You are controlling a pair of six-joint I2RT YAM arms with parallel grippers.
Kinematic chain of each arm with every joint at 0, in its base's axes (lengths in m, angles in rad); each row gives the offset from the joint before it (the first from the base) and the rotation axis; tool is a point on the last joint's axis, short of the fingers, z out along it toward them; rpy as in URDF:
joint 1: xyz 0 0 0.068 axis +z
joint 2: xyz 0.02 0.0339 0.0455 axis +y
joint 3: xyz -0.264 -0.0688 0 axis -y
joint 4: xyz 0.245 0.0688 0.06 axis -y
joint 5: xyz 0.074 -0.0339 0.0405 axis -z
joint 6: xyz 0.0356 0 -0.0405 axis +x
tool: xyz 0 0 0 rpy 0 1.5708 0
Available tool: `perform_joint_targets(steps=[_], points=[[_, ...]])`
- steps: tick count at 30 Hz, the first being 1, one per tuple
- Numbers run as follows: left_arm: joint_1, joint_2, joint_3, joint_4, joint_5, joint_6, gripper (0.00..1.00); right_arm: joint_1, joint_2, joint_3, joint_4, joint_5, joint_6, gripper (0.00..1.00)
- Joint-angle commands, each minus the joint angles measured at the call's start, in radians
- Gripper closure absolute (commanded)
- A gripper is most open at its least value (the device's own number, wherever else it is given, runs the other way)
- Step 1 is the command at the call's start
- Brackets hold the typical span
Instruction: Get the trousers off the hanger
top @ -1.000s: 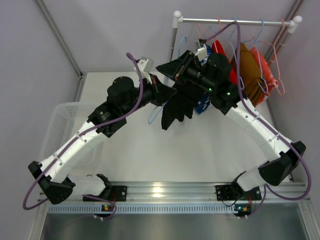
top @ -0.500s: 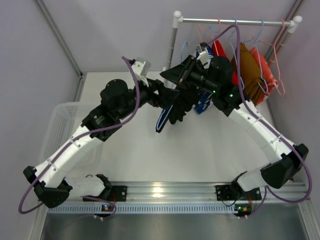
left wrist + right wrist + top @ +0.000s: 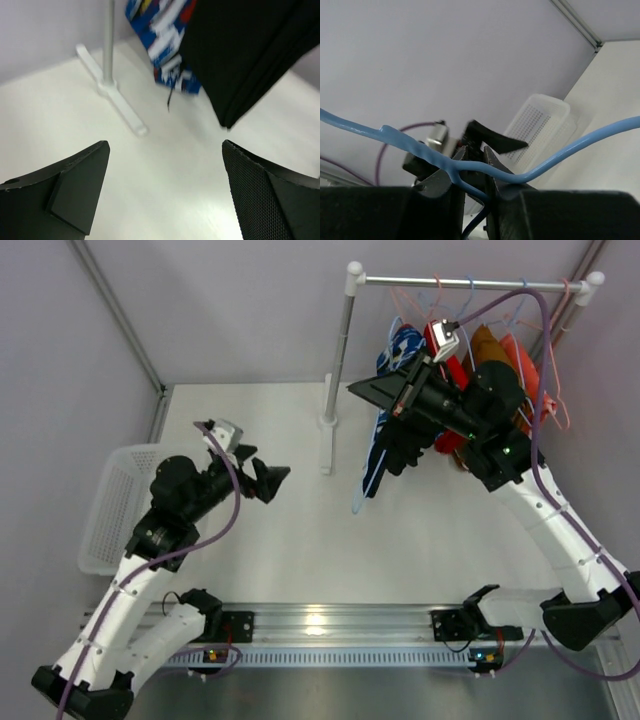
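Note:
Next, the left gripper grabs the black trousers' near hanging side, keeping off the wire, to pull the black trousers off the hanger (image 3: 400, 140).
My right gripper (image 3: 392, 400) is shut on a light blue wire hanger (image 3: 400, 140) and holds it in the air beside the rack's post. From the hanger hang the black trousers, and the blue patterned trousers (image 3: 376, 458) hang on the rail behind; the left wrist view shows both, blue (image 3: 165, 40) and black (image 3: 245, 50). Red (image 3: 440, 345), brown (image 3: 490, 350) and orange-red (image 3: 530, 380) trousers hang on the rail (image 3: 470, 283). My left gripper (image 3: 268, 480) is open and holds nothing, well left of the cloth, over bare table (image 3: 165, 146).
A white mesh basket (image 3: 110, 500) sits at the left table edge, also in the right wrist view (image 3: 540, 125). The rack's white post (image 3: 335, 370) and foot (image 3: 120, 102) stand between the two grippers. Walls close the back and sides.
My left gripper opened, let go of the black cloth and drew back left and toward me. My right arm carried the hanger with its trousers right, toward the rack.

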Motion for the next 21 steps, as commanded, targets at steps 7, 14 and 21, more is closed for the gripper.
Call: perform_joint_targets(steps=[7, 14, 21], points=[[-0.144, 0.022, -0.191, 0.251, 0.07, 0.104, 0.01, 0.005, 0.039, 0.175, 0.159, 0.057, 0.042, 1.0], [-0.247, 0.187, -0.137, 0.424, 0.015, 0.012, 0.01, 0.037, 0.078, 0.209, 0.169, 0.065, 0.043, 1.0], [-0.283, 0.374, -0.052, 0.57, -0.001, -0.082, 0.02, 0.064, 0.099, 0.231, 0.186, 0.049, 0.046, 1.0]])
